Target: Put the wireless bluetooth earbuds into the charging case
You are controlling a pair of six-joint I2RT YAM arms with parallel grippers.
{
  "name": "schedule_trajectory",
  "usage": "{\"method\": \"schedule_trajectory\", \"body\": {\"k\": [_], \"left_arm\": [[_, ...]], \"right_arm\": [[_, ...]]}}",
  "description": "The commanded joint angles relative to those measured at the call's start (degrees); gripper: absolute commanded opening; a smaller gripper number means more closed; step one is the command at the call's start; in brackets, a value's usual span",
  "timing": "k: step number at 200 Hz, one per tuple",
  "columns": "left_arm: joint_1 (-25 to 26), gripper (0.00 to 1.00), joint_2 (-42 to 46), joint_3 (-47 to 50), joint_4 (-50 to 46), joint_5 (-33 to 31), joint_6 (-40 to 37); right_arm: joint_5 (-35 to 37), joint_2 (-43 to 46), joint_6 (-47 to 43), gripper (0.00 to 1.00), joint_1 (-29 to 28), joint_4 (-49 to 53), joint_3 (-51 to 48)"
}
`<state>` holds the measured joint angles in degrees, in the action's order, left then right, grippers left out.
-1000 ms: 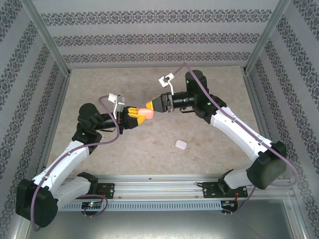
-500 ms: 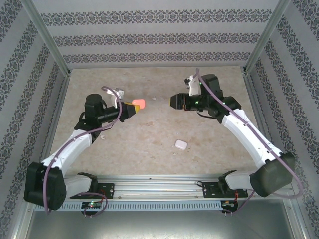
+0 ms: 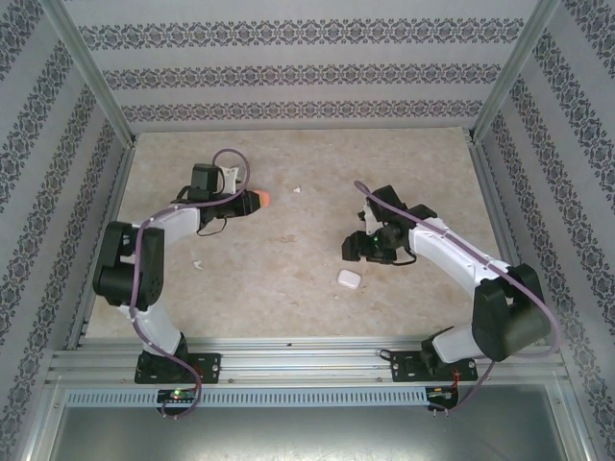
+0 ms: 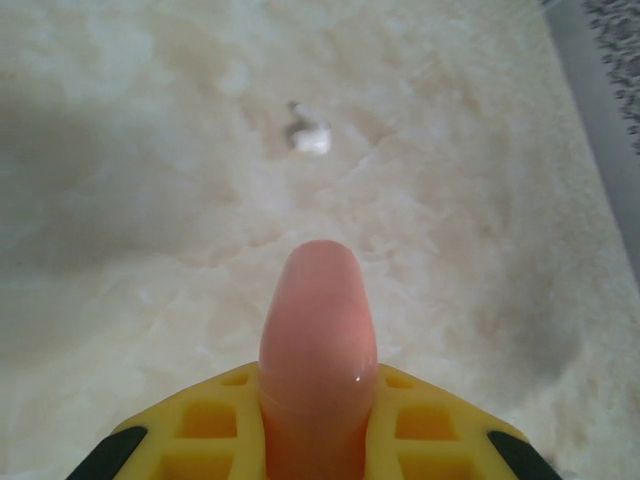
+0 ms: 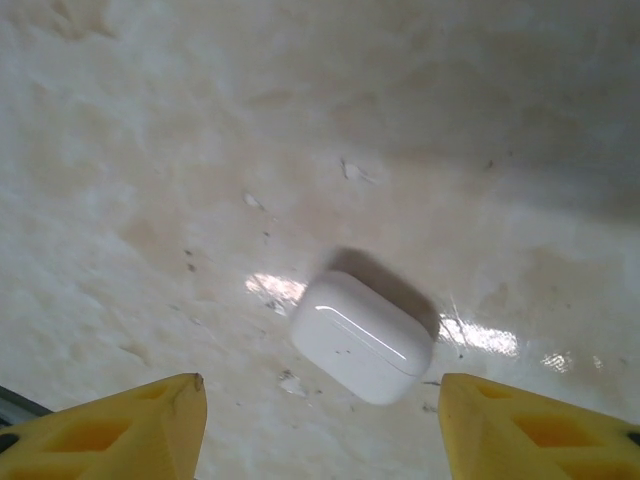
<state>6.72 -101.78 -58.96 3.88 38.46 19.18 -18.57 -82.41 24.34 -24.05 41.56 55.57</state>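
The orange-pink charging case hangs above the table, apart from its shadow, and would drop, so it is too early to open my left gripper now. I should lower the gripper about 6 cm and move it about 2 cm outward first, then let go.
My left gripper (image 3: 252,200) is shut on the orange-pink charging case (image 3: 262,199) and holds it above the back left of the table. In the left wrist view the case (image 4: 318,330) sticks out from between the yellow fingers (image 4: 440,425). A tiny white earbud (image 4: 311,137) lies on the table ahead of it, at the back middle (image 3: 297,189). My right gripper (image 5: 320,400) stands open above a closed white charging case (image 5: 362,335), which lies flat just beyond its yellow fingertips (image 5: 150,420). From above, that case (image 3: 348,279) sits a little in front of the right gripper (image 3: 356,248).
A second small white speck (image 3: 197,262) lies on the table near the left arm. Patterned walls and metal frame posts (image 3: 96,96) close in the beige table (image 3: 288,298) on three sides. The rail (image 3: 307,360) with both arm bases runs along the near edge.
The grippers have parted from the middle. My left arm swung back left with the orange-pink case. My right arm let go, dropped toward the white case and spread its jaws.
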Motion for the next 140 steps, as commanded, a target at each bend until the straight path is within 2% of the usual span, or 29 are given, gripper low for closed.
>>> {"method": "schedule_trajectory", "body": {"k": [1,37,61,78,107,140], "left_arm": [[-0.8,0.11,-3.7,-3.1,-3.0,-1.7,-1.7],[-1.9,0.14,-8.6,-5.3,-5.4,-3.7,-2.7],[-2.6,0.21,-9.9,-5.9,-7.5,-4.7,-4.3],[-3.2,0.3,-9.8,-6.5,-9.3,-5.3,-4.7],[-3.7,0.42,-8.1,-6.4,-9.8,-5.4,-4.7],[-3.6,0.52,-4.6,-8.3,-16.1,-8.4,-8.7]], "right_arm": [[1.2,-2.4,-2.7,0.63,-1.0,1.2,-0.7],[-1.2,-7.8,-5.1,0.65,-1.3,1.7,1.3],[-2.3,-9.2,-8.1,0.67,-2.5,2.7,3.4],[0.7,-9.6,-12.5,0.68,-5.1,6.2,7.1],[11.0,-13.5,-22.6,0.7,-10.9,15.4,15.3],[17.0,-17.4,-27.8,0.75,-12.1,20.5,18.0]]}}
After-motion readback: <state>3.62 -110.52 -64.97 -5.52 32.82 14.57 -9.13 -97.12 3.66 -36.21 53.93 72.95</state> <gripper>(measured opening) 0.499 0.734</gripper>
